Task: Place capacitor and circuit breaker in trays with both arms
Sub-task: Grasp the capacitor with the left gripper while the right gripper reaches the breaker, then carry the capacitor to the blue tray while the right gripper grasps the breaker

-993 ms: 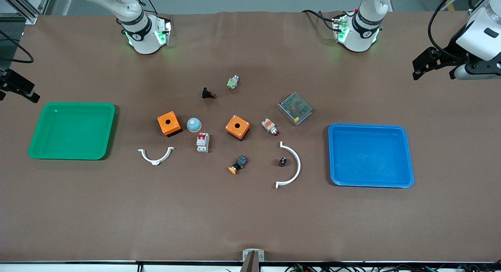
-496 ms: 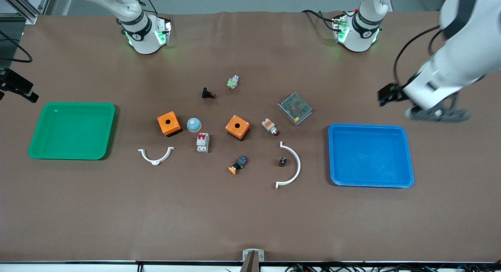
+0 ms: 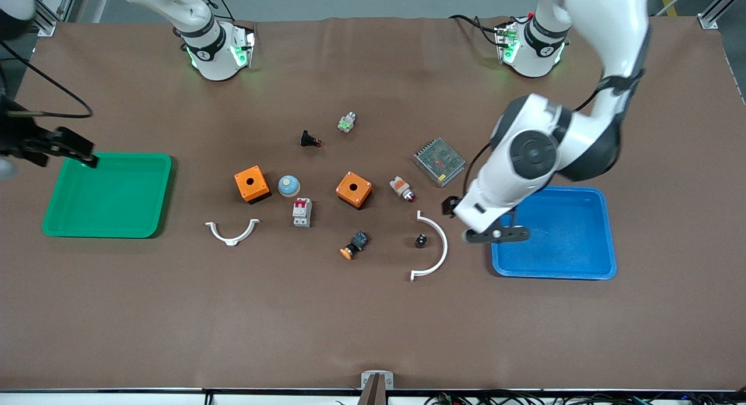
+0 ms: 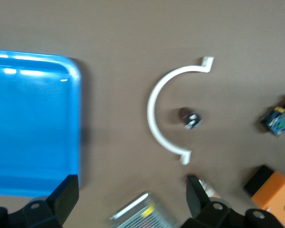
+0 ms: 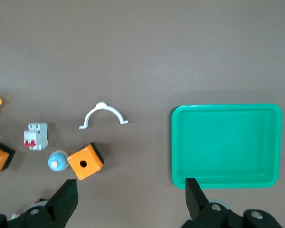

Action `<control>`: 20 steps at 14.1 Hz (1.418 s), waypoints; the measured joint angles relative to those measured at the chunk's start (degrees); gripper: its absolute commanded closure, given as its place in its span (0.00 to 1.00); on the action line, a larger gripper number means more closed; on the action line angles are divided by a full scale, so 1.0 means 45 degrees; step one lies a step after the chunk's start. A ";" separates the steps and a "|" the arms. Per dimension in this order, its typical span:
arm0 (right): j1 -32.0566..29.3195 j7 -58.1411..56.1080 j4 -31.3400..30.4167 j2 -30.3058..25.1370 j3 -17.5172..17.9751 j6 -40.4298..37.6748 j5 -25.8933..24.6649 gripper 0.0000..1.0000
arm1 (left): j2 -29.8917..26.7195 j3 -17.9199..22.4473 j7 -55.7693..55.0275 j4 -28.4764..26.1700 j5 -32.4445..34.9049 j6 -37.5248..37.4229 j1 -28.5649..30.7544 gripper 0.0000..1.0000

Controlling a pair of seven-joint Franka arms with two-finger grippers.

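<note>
Next, my right gripper grabs the circuit breaker by its red toggle end [image 3: 301, 203] and places the circuit breaker in the green tray [image 3: 105, 233].
The capacitor [image 3: 420, 240] is a tiny black cylinder lying inside the curve of a large white arc [image 3: 438, 250]. It also shows in the left wrist view [image 4: 191, 118]. The circuit breaker [image 3: 301, 211], white-grey with red toggles, lies between the two orange boxes and nearer to the front camera. It also shows in the right wrist view [image 5: 35, 136]. My left gripper [image 3: 475, 221] is open and empty, up over the table between the large arc and the blue tray [image 3: 606, 230]. My right gripper [image 3: 70, 148] is open and empty over the green tray's [image 3: 105, 233] corner.
Two orange boxes [image 3: 252, 184] [image 3: 354, 189], a blue dome [image 3: 288, 186], a small white arc [image 3: 232, 233], an orange-capped button [image 3: 353, 245], a white-and-orange part [image 3: 402, 189], a metal mesh unit [image 3: 439, 161], a black push-button [image 3: 310, 140] and a small green-white part [image 3: 347, 122] lie mid-table.
My left arm has swung in from the left arm's end of the table to over the gap between blue tray and large arc. My right gripper has moved over the green tray's corner.
</note>
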 measured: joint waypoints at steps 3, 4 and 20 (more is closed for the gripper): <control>0.1942 0.0805 -0.0107 0.0691 0.0080 0.0001 0.0045 0.00 | 0.1911 0.0131 -0.1767 0.1320 0.0869 0.0490 -0.0878 0.18; 0.2742 0.1727 -0.0136 0.0966 0.0105 0.0154 0.0092 0.00 | 0.2414 0.0167 -0.2125 0.1551 0.0994 0.0793 -0.1042 0.20; 0.5755 0.6555 -0.1649 0.6095 0.0002 0.6446 0.2038 0.00 | 0.4536 0.0286 -0.3014 0.1984 0.1083 0.3139 -0.1474 1.00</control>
